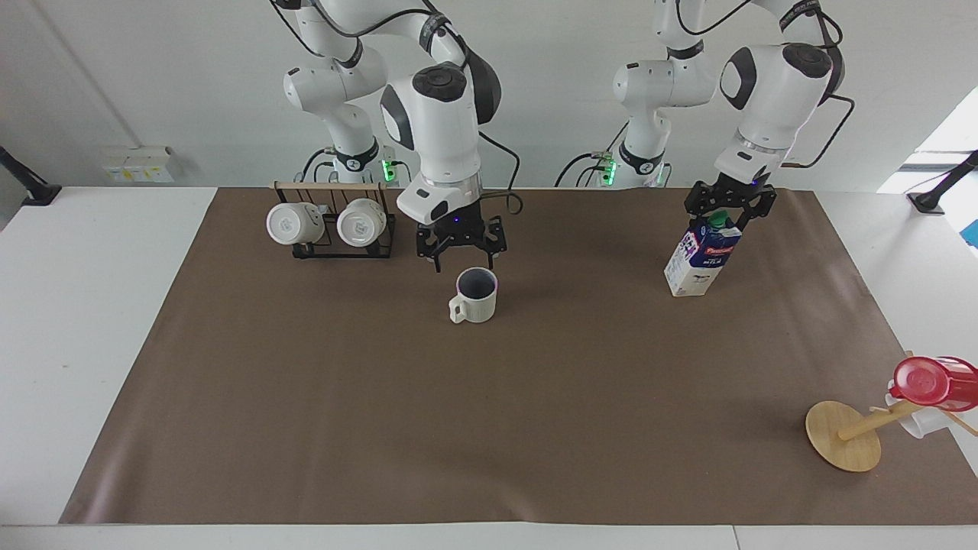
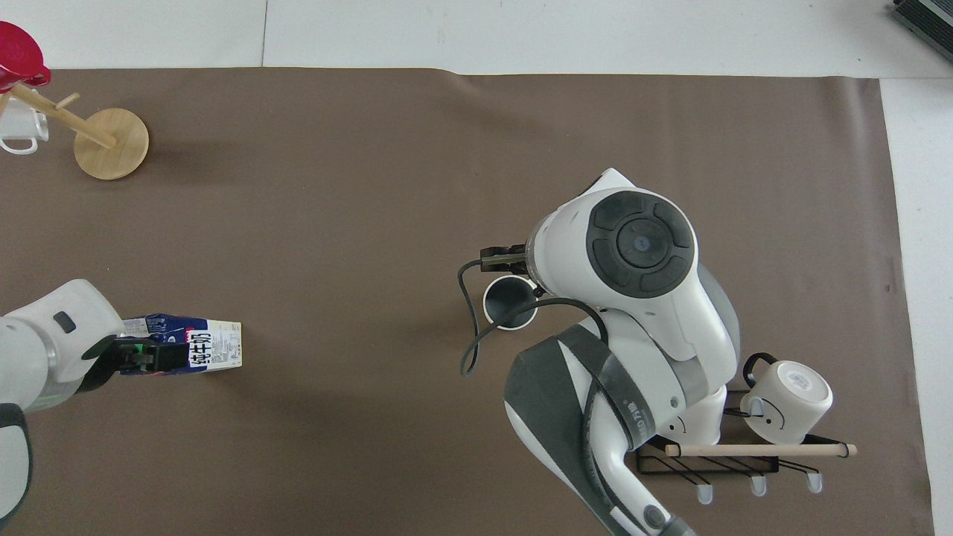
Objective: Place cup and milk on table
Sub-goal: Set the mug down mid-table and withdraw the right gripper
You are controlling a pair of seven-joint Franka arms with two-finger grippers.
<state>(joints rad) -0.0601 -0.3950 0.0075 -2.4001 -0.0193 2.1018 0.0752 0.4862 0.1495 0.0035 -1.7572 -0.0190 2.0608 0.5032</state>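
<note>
The left gripper's fingers are around the milk carton's (image 2: 213,345) green cap, so it needs to close. Closing now would hold the carton.
The cream ribbed cup (image 1: 475,296) stands upright on the brown sheet of the table (image 1: 382,397), handle toward the right arm's end. In the overhead view the cup (image 2: 508,301) is partly covered by the right arm. My right gripper (image 1: 466,256) is open and empty, raised just above the cup. The blue-and-white milk carton (image 1: 703,260) stands on the sheet toward the left arm's end, and also shows in the overhead view (image 2: 201,346). My left gripper (image 1: 724,216) is open, its fingers spread on either side of the green cap.
A black wire rack (image 1: 336,237) with two glossy white mugs stands near the right arm's base. A wooden mug tree (image 1: 843,435) with a red cup (image 1: 936,382) stands upright at the left arm's end, farther from the robots.
</note>
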